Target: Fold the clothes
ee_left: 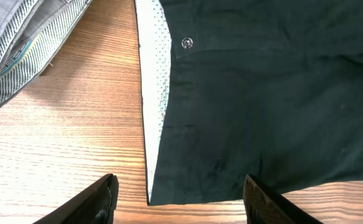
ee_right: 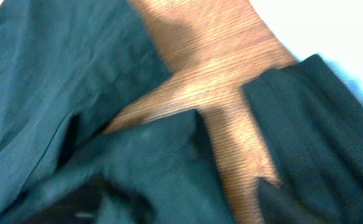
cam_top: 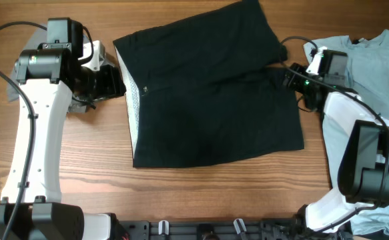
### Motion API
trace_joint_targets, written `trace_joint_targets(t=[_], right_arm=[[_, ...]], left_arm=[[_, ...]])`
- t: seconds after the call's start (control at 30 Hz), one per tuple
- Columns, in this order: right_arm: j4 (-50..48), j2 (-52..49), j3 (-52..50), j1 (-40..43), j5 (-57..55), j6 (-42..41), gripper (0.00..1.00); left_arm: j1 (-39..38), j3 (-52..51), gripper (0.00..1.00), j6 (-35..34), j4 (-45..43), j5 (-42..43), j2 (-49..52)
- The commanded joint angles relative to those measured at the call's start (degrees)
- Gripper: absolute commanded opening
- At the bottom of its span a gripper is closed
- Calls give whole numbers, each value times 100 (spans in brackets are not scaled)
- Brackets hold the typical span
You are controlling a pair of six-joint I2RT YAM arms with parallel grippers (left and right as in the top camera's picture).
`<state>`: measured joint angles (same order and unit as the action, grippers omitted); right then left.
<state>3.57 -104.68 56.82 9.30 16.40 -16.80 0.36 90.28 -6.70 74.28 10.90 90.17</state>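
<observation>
My left gripper needs to fold the near side of the shorts over the far side, so it should next grab the waistband's near corner (cam_top: pixel 135 164) on the dark shorts (cam_top: pixel 207 93).
Dark shorts (cam_top: pixel 207 93) lie flat on the wooden table, with the white dotted waistband lining (cam_top: pixel 133 107) turned out along their left edge. My left gripper (cam_top: pixel 117 83) is open and empty just left of the waistband. In the left wrist view its fingers (ee_left: pixel 178 202) straddle the waistband's near corner, above the shorts (ee_left: pixel 262 112) and a metal button (ee_left: pixel 187 43). My right gripper (cam_top: pixel 289 77) sits at the shorts' right side, where the two legs part. The right wrist view is blurred. Its fingers (ee_right: pixel 181 205) look spread, with dark fabric (ee_right: pixel 150 162) between them.
A grey striped garment (cam_top: pixel 11 90) lies under the left arm and also shows in the left wrist view (ee_left: pixel 19 50). A light blue shirt (cam_top: pixel 374 67) is heaped at the right edge under the right arm. Bare wood (cam_top: pixel 214 193) runs along the front.
</observation>
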Motion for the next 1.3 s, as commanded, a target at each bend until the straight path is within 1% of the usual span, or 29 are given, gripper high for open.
trace_joint_targets(t=[0.0, 0.1, 0.2, 0.23, 0.3, 0.4, 0.47, 0.53, 0.6, 0.63, 0.67, 0.8, 0.83, 0.87, 0.9, 0.97, 1.0, 1.03, 1.07, 1.2, 1.27], right_arm=[[501, 463, 92, -9, 1005, 175, 96], [1316, 1137, 92, -11, 1410, 157, 96], [2179, 1692, 92, -11, 1541, 87, 97], [2594, 1886, 92, -11, 1541, 81, 97], [3261, 2127, 92, -11, 1539, 22, 97], [4144, 2218, 92, -11, 1480, 11, 97], [4614, 2159, 81, -11, 1128, 13, 99], [4874, 2107, 81, -11, 734, 22, 100], [5016, 2046, 81, -11, 487, 28, 100], [5049, 2006, 81, -11, 481, 28, 100], [5053, 1980, 79, -11, 481, 31, 100], [4983, 1937, -26, -11, 481, 13, 100], [4955, 1926, -98, -11, 481, 11, 100], [4929, 1919, -164, -11, 481, 13, 100], [4896, 1910, -238, -11, 481, 7, 100], [4850, 1884, -348, -11, 479, 11, 100], [4813, 1875, -417, -11, 476, 7, 100], [4763, 1875, -487, -11, 444, -28, 100], [4708, 1873, -566, -11, 321, -181, 100], [4658, 1873, -791, -11, -216, -612, 100], [4629, 1873, -940, -11, -302, -728, 95]], left_arm=[[-26, -42, 62, 28, 83, 186, 72], [-26, -343, 51, 26, 229, 527, 72], [-44, -903, 47, 26, 304, 778, 72], [-63, -1237, 45, -26, 280, 778, 72], [-83, -1792, 43, -216, 146, 785, 72], [-90, -2693, 45, -575, -177, 859, 70], [-90, -3279, 47, -822, -463, 909, 70], [-90, -3740, 50, -1056, -772, 931, 70], [-90, -4146, 55, -1075, -1174, 1082, 70], [-90, -4371, 59, -1189, -1449, 1095, 70], [-90, -4518, 61, -1270, -1641, 1099, 70], [-90, -5104, 63, -1753, -2621, 1119, 70], [-90, -5213, 62, -1860, -2826, 1119, 72], [-90, -5322, 60, -2000, -3010, 1123, 72], [-90, -5383, 55, -2085, -3099, 1119, 72], [-90, -5412, 34, -2081, -3128, 1117, 72], [-90, -5412, 28, -2081, -3128, 1117, 72], [-85, -5412, 18, -2079, -3126, 1117, 70], [-83, -5412, 5, -2079, -3121, 1117, 70], [-83, -5322, 4, -2076, -2966, 1115, 68], [-83, -5246, 4, -2076, -2898, 1115, 61]])
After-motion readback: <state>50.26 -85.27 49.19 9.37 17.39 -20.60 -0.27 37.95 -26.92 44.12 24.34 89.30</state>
